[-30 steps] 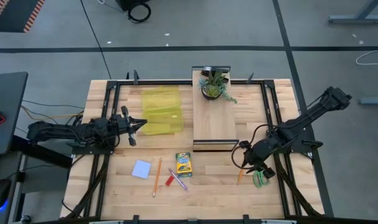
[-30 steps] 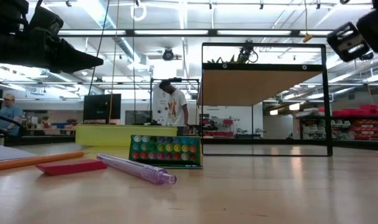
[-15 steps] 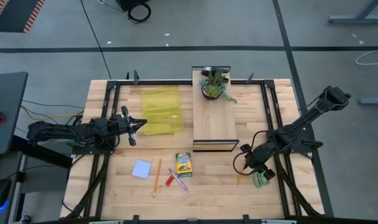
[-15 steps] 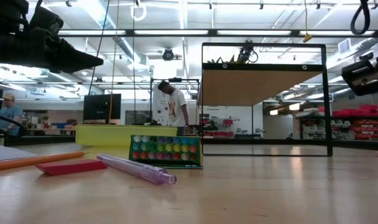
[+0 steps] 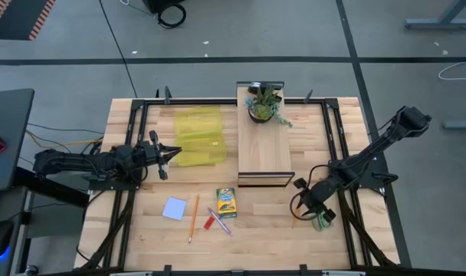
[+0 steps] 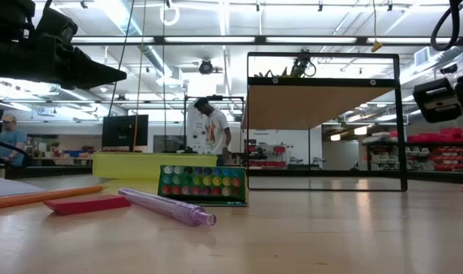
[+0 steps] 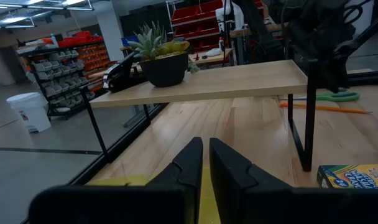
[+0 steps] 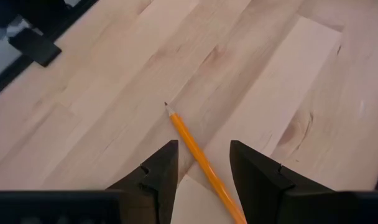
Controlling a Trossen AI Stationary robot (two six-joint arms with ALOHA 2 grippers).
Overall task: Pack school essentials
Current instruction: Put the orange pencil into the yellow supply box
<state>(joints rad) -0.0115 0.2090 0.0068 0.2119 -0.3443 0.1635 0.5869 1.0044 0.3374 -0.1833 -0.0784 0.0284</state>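
Observation:
My right gripper grabs the orange pencil by its painted body [image 8: 199, 155] next, to pack the pencil into the yellow box.
My right gripper [image 8: 204, 155] [image 5: 300, 207] hangs open just above the table at the near right. One finger stands on each side of an orange pencil [image 8: 195, 149] [image 5: 296, 218] that lies flat on the wood, and neither touches it. Green-handled scissors [image 5: 322, 222] lie beside the pencil. Near the middle front lie the crayon box [image 5: 227, 202], the pale blue notepad [image 5: 174, 208], a second orange pencil [image 5: 193, 218], a small red eraser [image 5: 209, 222] and a purple pen [image 6: 167, 206]. My left gripper [image 7: 205, 163] [image 5: 174, 152] waits shut, held level above the left edge of a yellow box [image 5: 199, 136].
A light wooden shelf board with black legs [image 5: 264, 146] stands at the middle back and carries a potted plant [image 5: 264, 106]. A black frame [image 5: 333, 138] runs around the table. Bare wood lies between the crayon box and my right gripper.
My right gripper has sunk toward the table and drifted slightly toward the near edge, ending over the orange pencil. Its fingers keep the same gap.

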